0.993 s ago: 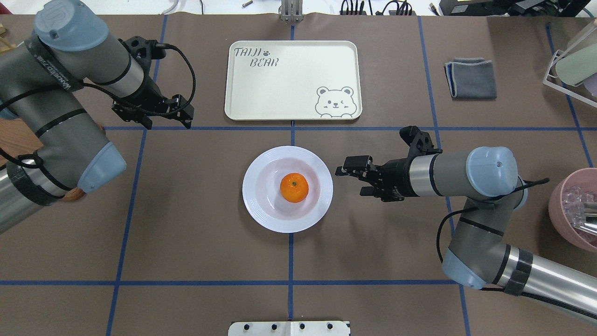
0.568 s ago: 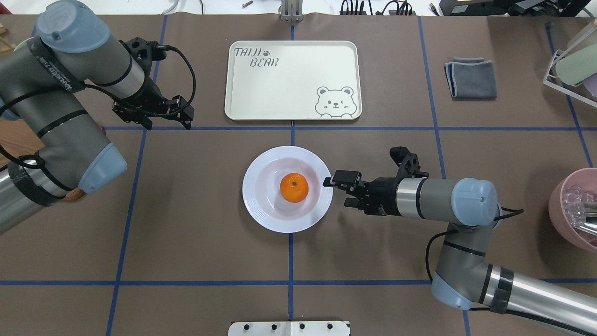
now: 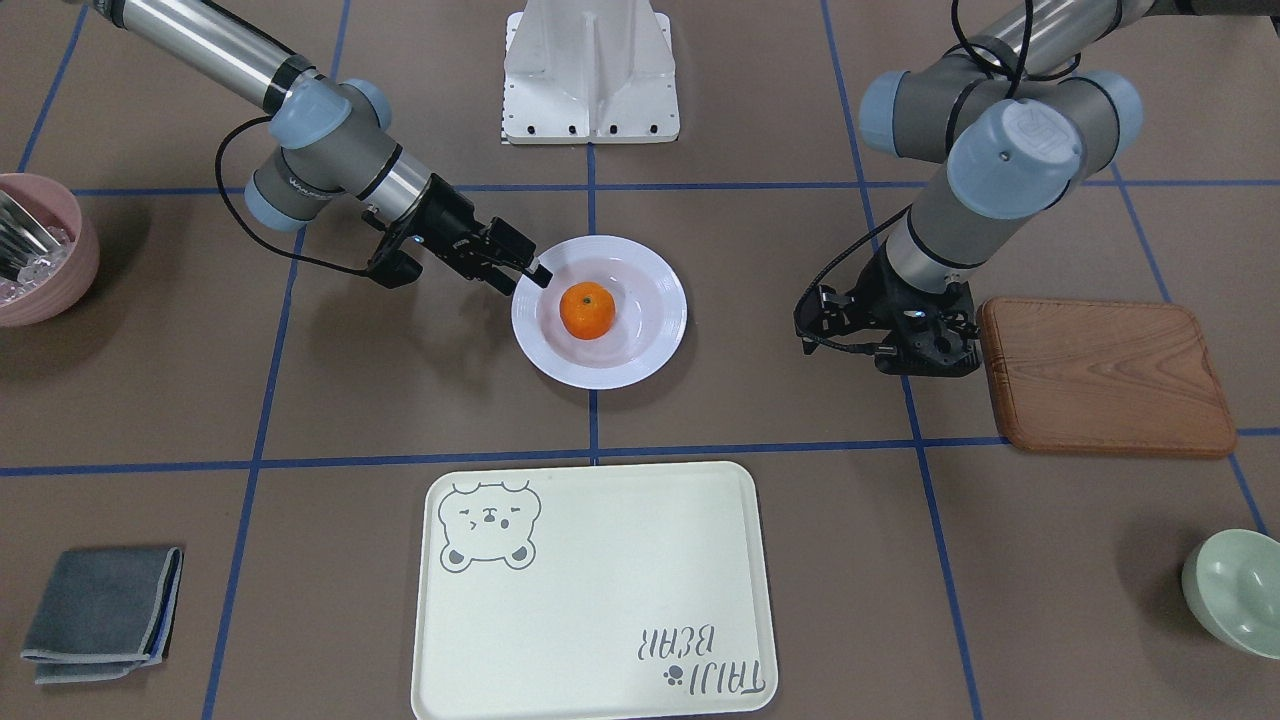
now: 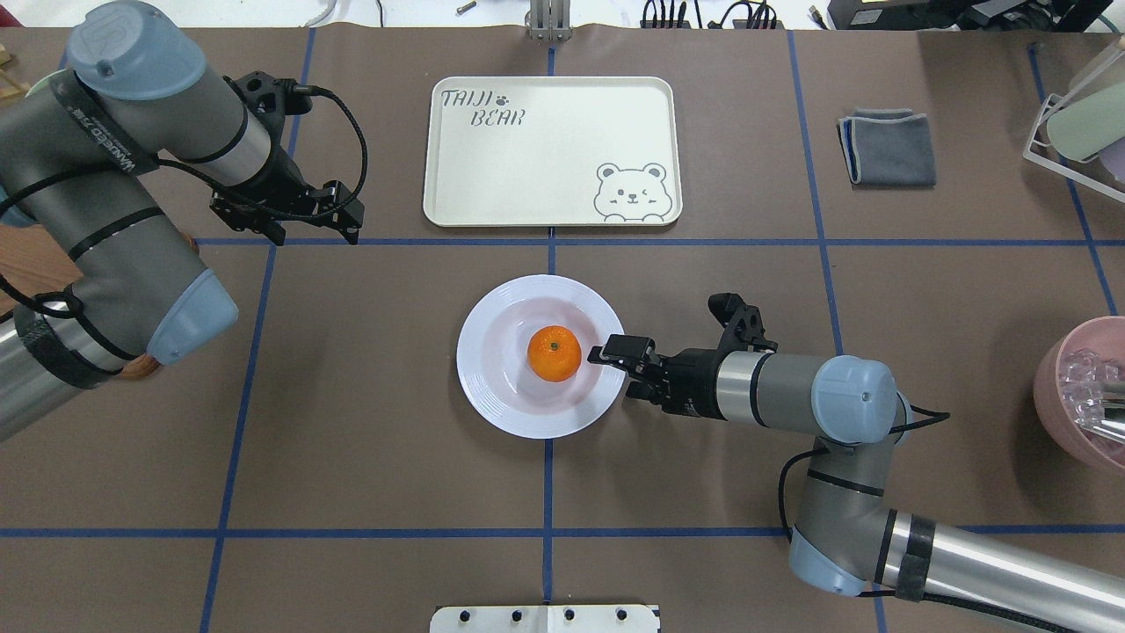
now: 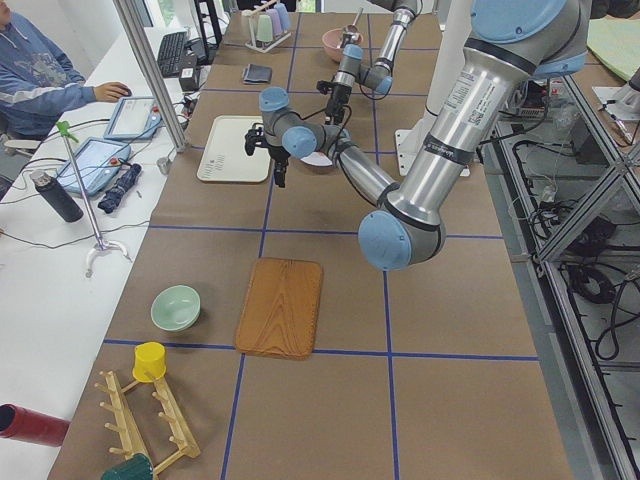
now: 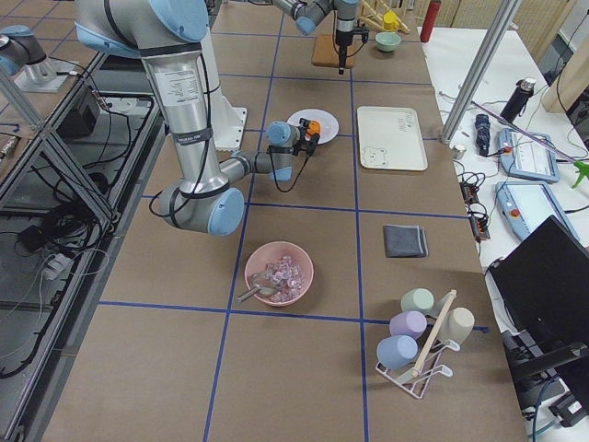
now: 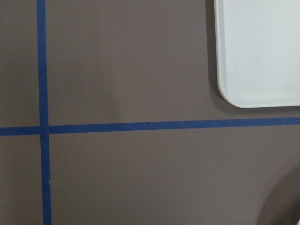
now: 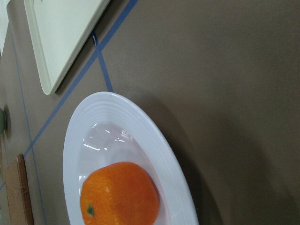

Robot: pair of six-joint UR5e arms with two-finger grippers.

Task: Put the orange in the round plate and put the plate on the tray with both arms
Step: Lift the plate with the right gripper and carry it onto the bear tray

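Note:
Next, my right gripper grips the plate by its rim (image 3: pixel 525 300) to carry the orange in the round plate onto the tray (image 3: pixel 594 588).
The orange (image 4: pixel 555 353) lies in the middle of the round plate (image 4: pixel 492 396), which rests on the table in front of the tray (image 4: pixel 549 149). My right gripper (image 4: pixel 613 369) is open at the plate's right rim. One finger reaches over the rim towards the orange, and the other is lower, outside the rim. The right wrist view shows the orange (image 8: pixel 119 194) close up in the plate (image 8: pixel 140 117). My left gripper (image 4: pixel 316 230) hangs open above bare table, left of the tray and well away from the plate. The front view shows the same plate (image 3: pixel 600 372) and right gripper (image 3: pixel 525 278).
A brown wooden board (image 3: pixel 1105 375) lies on the left arm's side, with a pale green bowl (image 3: pixel 1235 590) beyond it. A pink bowl (image 4: pixel 1085 396) sits at the right edge, a folded grey cloth (image 4: pixel 888 148) right of the tray, and a cup rack (image 4: pixel 1077 114) at the far right.
My right gripper has moved left, from beside the plate to its right rim, and one finger now overlaps the rim. The left arm has hardly moved.

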